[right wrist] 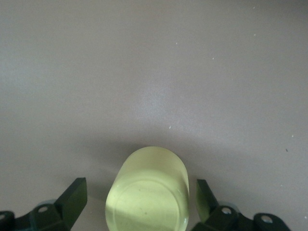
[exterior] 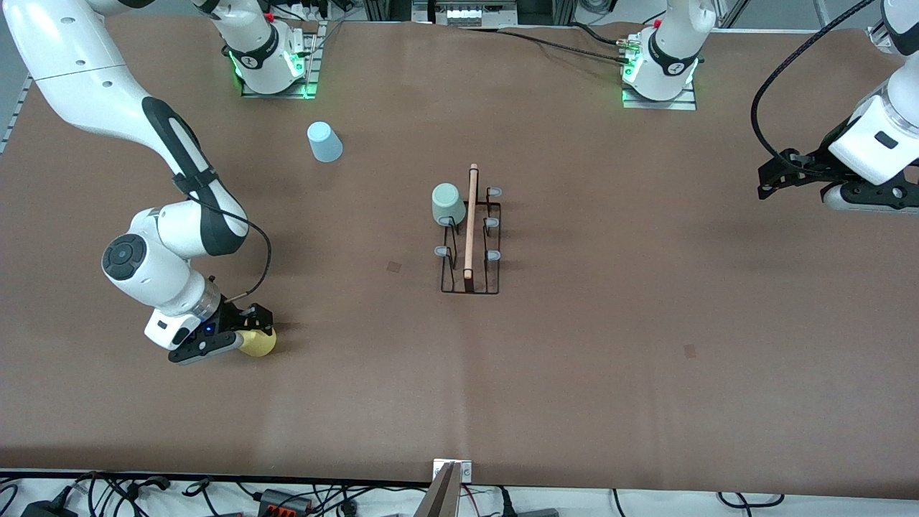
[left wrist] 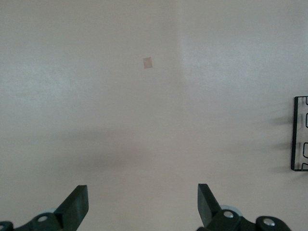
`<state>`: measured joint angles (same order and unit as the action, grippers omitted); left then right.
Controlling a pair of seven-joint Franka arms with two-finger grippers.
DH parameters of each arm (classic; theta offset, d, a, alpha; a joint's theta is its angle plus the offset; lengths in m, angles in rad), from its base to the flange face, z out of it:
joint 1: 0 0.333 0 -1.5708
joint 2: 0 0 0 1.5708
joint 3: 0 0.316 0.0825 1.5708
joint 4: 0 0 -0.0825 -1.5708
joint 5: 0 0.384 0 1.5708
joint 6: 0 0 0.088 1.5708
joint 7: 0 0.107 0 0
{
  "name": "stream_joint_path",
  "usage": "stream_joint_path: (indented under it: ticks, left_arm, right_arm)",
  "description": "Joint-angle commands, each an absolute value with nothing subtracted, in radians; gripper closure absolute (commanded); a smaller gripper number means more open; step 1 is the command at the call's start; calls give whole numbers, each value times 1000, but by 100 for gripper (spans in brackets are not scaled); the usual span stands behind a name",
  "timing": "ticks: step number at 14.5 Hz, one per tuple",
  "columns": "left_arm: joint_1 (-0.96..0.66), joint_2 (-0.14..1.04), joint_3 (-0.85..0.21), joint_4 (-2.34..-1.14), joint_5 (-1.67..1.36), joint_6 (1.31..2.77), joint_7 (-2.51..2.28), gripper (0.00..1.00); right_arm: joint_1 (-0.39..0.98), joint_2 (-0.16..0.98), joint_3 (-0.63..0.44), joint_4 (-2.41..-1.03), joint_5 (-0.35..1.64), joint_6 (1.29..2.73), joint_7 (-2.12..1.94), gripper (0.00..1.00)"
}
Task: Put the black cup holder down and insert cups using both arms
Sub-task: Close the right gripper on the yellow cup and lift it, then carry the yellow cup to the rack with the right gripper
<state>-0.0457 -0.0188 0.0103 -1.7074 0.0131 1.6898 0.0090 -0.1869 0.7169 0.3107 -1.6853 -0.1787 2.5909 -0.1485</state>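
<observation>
The yellow cup's sides are between my right gripper's fingers in the right wrist view, so I will close. Closing now would hold the cup.
The black cup holder point(exterior: 470, 244) stands mid-table, its wooden rod handle point(exterior: 471, 219) on top. A pale green cup point(exterior: 448, 203) sits upside down on a peg at the holder's farther end, on the side toward the right arm. A light blue cup point(exterior: 324, 141) stands upside down near the right arm's base. My right gripper point(exterior: 253, 332) is low at the table, open, with its fingers on either side of the yellow cup point(exterior: 258, 342), which shows at the bottom middle of the right wrist view point(right wrist: 148, 190). My left gripper point(exterior: 772, 179) waits open and empty over the left arm's end of the table. One edge of the holder shows in the left wrist view point(left wrist: 293, 134).
Brown table cover with two small tape marks point(exterior: 394, 266) point(exterior: 689, 350). Cables and plugs lie along the table's near edge point(exterior: 287, 499). Five of the holder's pegs are bare.
</observation>
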Motion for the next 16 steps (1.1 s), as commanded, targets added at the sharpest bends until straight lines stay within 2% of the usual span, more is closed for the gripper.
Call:
stream_joint_path:
  ticks: [1,2,3,7,9,12,16]
  left_arm:
    - [-48,-29,15,-1718,9,1687,32,0]
    - [-48,-29,15,-1718,9,1689,32,0]
    - [-48,-29,15,-1718,9,1689,32,0]
    - [-48,-29,15,-1718,9,1687,32,0]
    - [-46,-29,15,-1718,9,1689,32,0]
    - [-46,-29,15,-1717,8,1687,32,0]
    - [-44,-29,17,-1717,8,1686,32,0]
  right_arm:
    - [-184,715,302,-1693,-179,2594,-149,0]
    - [-186,715,296,-1697,-179,2594,-156,0]
    - [-186,715,293,-1697,-179,2594,-161,8]
    - [-187,709,291,-1690,-181,2594,-164,64]
    - [-184,698,291,-1687,-181,2589,-164,80]
    - [-173,640,293,-1687,-178,2541,-152,85]
    - [-51,461,293,-1695,-175,2343,145,85]
